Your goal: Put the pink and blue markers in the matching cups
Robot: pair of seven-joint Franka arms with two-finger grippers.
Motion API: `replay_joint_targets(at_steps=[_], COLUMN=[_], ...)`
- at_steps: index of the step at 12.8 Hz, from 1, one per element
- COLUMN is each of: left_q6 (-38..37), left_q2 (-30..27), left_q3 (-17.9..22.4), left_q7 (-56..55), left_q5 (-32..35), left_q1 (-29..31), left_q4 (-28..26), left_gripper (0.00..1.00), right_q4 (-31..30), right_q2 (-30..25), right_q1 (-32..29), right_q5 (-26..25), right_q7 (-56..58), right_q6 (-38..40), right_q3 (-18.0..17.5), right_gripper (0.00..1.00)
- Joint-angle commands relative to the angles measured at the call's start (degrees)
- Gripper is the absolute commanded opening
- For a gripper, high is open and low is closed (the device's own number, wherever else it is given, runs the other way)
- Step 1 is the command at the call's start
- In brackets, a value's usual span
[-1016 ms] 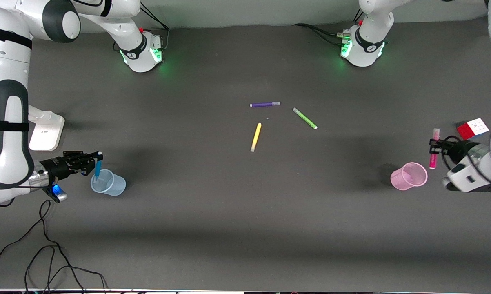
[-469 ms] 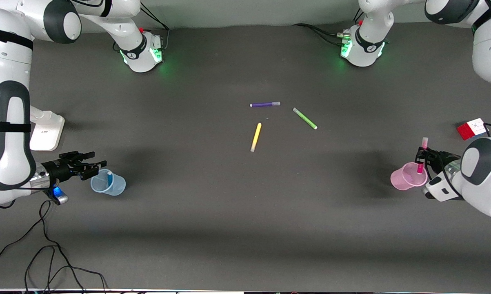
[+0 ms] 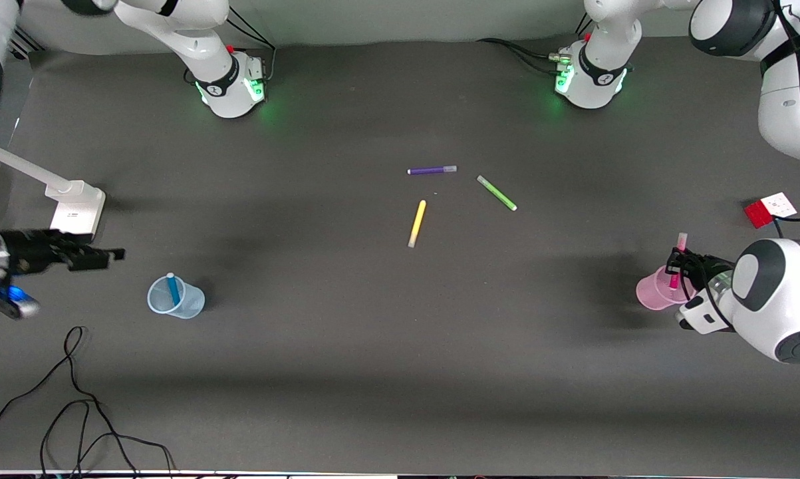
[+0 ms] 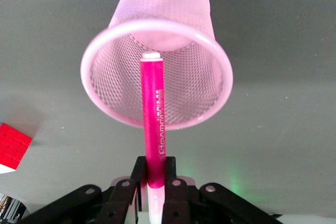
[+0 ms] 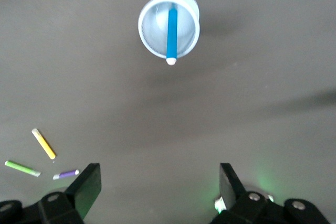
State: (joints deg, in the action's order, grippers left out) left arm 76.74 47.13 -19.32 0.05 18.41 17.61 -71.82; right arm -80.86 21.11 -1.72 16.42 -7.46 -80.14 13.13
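Note:
The pink marker's lower end (image 3: pixel 673 287) is inside the pale pink cup's rim (image 3: pixel 658 289). My left gripper can open now.
The blue marker (image 3: pixel 172 289) stands tilted inside the pale blue cup (image 3: pixel 185 307) near the right arm's end of the table; the right wrist view shows both the marker (image 5: pixel 171 32) and the cup (image 5: pixel 150 34). My right gripper (image 3: pixel 110 254) is open and empty, off to the side of that cup. My left gripper (image 3: pixel 674 258) is shut on the pink marker (image 3: pixel 677 261). It holds the marker upright with its lower end inside the pale pink cup (image 3: pixel 651 293). The left wrist view shows the marker (image 4: pixel 153 124) reaching down into the cup (image 4: pixel 202 95).
A purple pen (image 3: pixel 431 170), a green pen (image 3: pixel 497 193) and a yellow pen (image 3: pixel 417 223) lie in the middle of the table. A red and white cube (image 3: pixel 768 209) lies near the left arm. A white stand (image 3: pixel 74 209) and black cables (image 3: pixel 74 392) are at the right arm's end.
My right gripper let go of the blue marker into the blue cup and drew back from it. My left gripper brought the pink marker over the pink cup and lowered it in.

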Motion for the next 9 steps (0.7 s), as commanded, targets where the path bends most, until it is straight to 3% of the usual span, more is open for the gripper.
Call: replay_joint_targets(at_steps=[1,2,3,6,7,9], left_q6=[0.2,0.4,0.3,-0.8,-0.7,-0.8], left_q2=[1.0,1.0,0.8,-1.1,-2.4,-7.0], left_q3=[0.1,0.1,0.1,-0.1,-0.4,-0.5], left_q7=[-0.3,-0.2,-0.2,-0.4,0.0,0.2], left_q5=[1.1,1.1,1.1,0.8,0.7,-0.8], left_q1=[-0.8,-0.8,-0.8,-0.6,0.0,0.3], left_q4=[1.9,1.9,1.9,1.9,2.0,1.6], left_gripper=[0.65,0.95,0.99,0.99,1.00,1.00], right_q4=[-19.6,-25.3,-27.7,-23.7,-23.4,-21.2], right_q2=[-17.9,-23.6,-26.4,-24.9,-25.6,-25.9], right_q1=[3.4,4.4,4.6,5.6,4.1,-2.1], right_q5=[-5.8,-7.1,-8.3,-11.9,-11.9,-11.9], right_q7=[2.7,2.7,2.7,2.1,2.9,3.7], right_q6=[-13.7,-19.0,-20.9,-20.4,-19.8,-17.6], right_q3=[-0.1,0.1,0.1,-1.2,-3.9,-13.7], right_gripper=[1.00,1.00,1.00,1.00,1.00,1.00])
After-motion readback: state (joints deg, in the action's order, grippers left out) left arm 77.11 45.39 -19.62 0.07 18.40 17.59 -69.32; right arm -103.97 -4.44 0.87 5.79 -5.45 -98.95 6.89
